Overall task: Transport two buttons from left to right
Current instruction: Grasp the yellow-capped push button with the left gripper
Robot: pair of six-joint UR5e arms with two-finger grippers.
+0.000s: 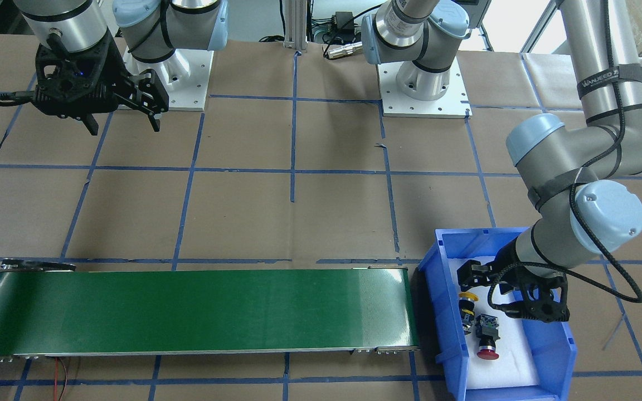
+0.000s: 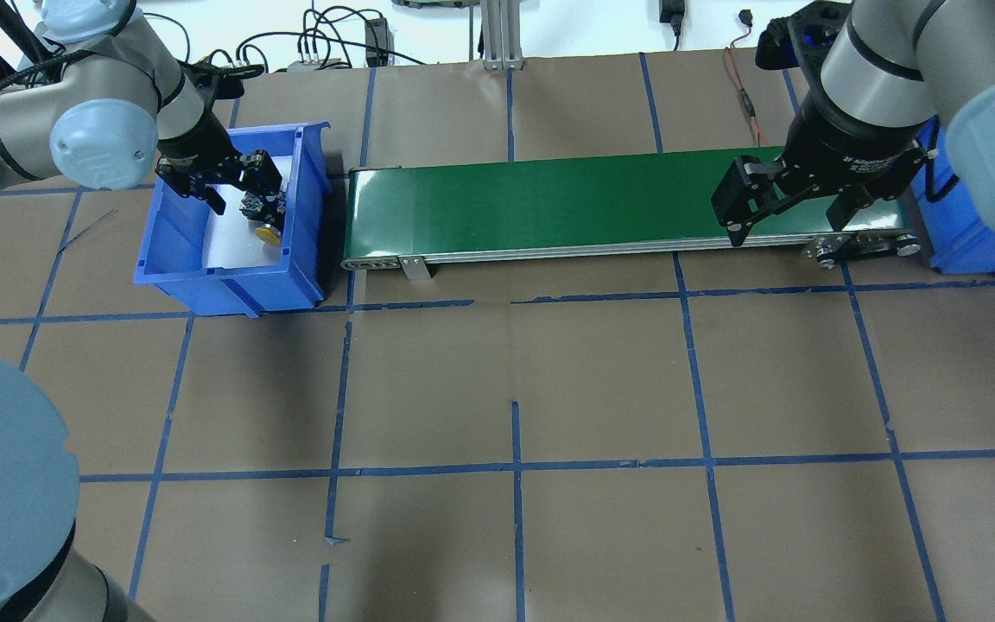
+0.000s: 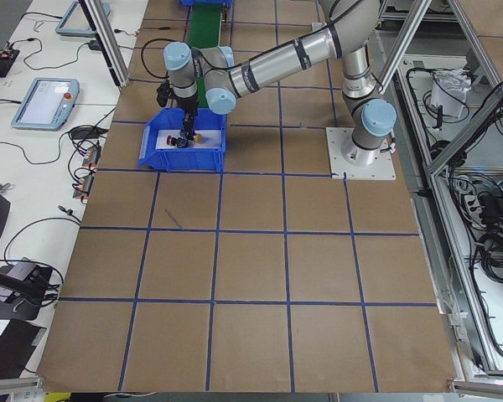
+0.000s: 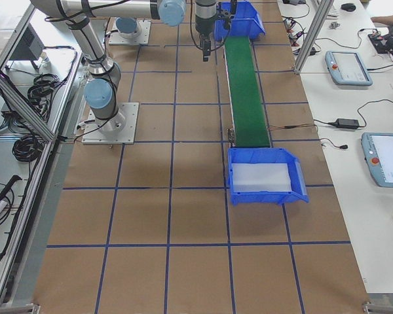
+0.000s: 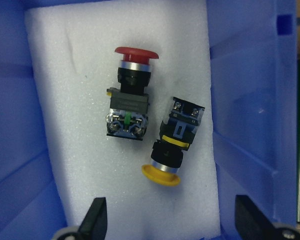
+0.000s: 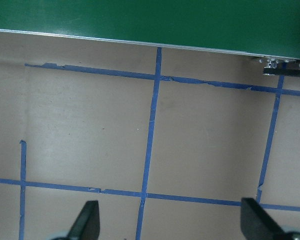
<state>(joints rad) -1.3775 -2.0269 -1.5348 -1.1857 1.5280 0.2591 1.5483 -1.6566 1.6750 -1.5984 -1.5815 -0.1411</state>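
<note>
The yellow button needs to be carried out of the bin point(image 1: 546, 354), so next I should grab it by its yellow cap point(image 1: 468, 296) with my left gripper.
Both buttons lie on white foam in the blue left bin point(image 1: 549, 345). The red-capped button point(image 5: 130, 95) and the yellow-capped button point(image 5: 172, 145) rest side by side, caps pointing opposite ways; from the front they are the yellow button point(image 1: 467, 306) and the red button point(image 1: 487, 334). My left gripper point(image 5: 172, 220) hangs open just above them inside the bin, holding nothing; in the front view the left gripper point(image 1: 513, 295) sits by the yellow cap. My right gripper point(image 2: 787, 226) is open and empty, hovering near the right end of the green conveyor point(image 2: 549, 199).
The conveyor belt point(image 1: 187, 312) runs between the left bin point(image 2: 230, 289) and a second blue bin point(image 2: 964, 242) at the right, whose white foam liner point(image 4: 262, 178) holds nothing. Brown paper with blue tape lines covers the table. Both arm bases point(image 1: 424, 89) stand behind.
</note>
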